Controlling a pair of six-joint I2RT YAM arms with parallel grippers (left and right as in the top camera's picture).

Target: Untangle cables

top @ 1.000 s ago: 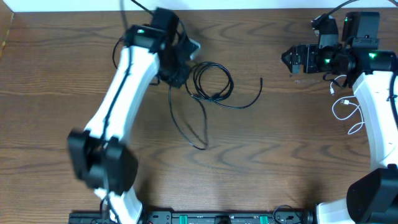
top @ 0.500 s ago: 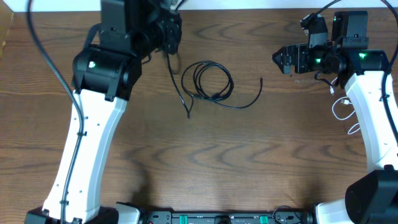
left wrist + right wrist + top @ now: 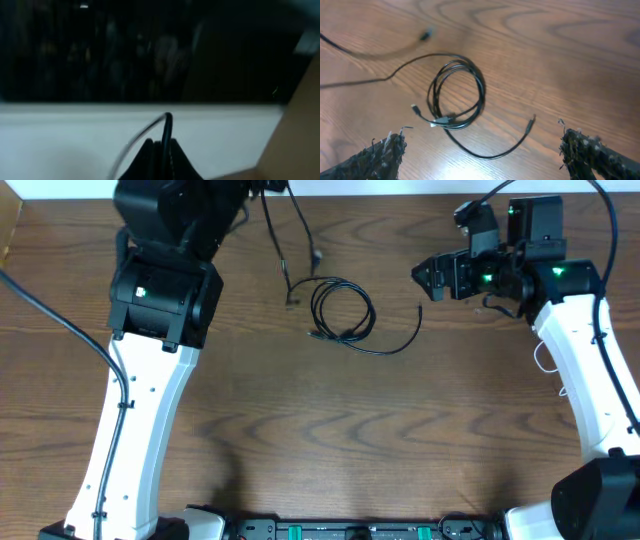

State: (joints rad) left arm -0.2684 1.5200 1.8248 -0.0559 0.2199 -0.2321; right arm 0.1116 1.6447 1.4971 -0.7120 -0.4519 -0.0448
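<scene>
I should grab the coiled black cable by a loop strand (image 3: 372, 313) (image 3: 482, 92) with my right gripper next. Its plug ends then stay free to slip out untangled.
My left gripper (image 3: 255, 188) is raised high at the table's far edge, shut on a long black cable (image 3: 283, 250). That cable hangs from the shut fingers (image 3: 161, 144), and one end dangles beside the coil while the other strand runs down into it. The black coil (image 3: 342, 310) lies on the table, with a tail curving right to a plug (image 3: 420, 310). My right gripper (image 3: 425, 275) is open and empty, hovering just right of that tail. The right wrist view shows the coil (image 3: 481, 95) ahead of the open fingers (image 3: 481, 136), and the lifted cable (image 3: 370, 52) blurred at far left. A white cable (image 3: 541, 360) lies mostly hidden under my right arm.
The wooden table (image 3: 330, 440) runs to a white wall at the back edge. My left arm (image 3: 150, 380) stretches tall over the left side. A black equipment rail (image 3: 350, 530) lines the front edge.
My left arm has risen and swung back, pulling more of the long black cable off the table. My right gripper has moved left toward the coil's tail.
</scene>
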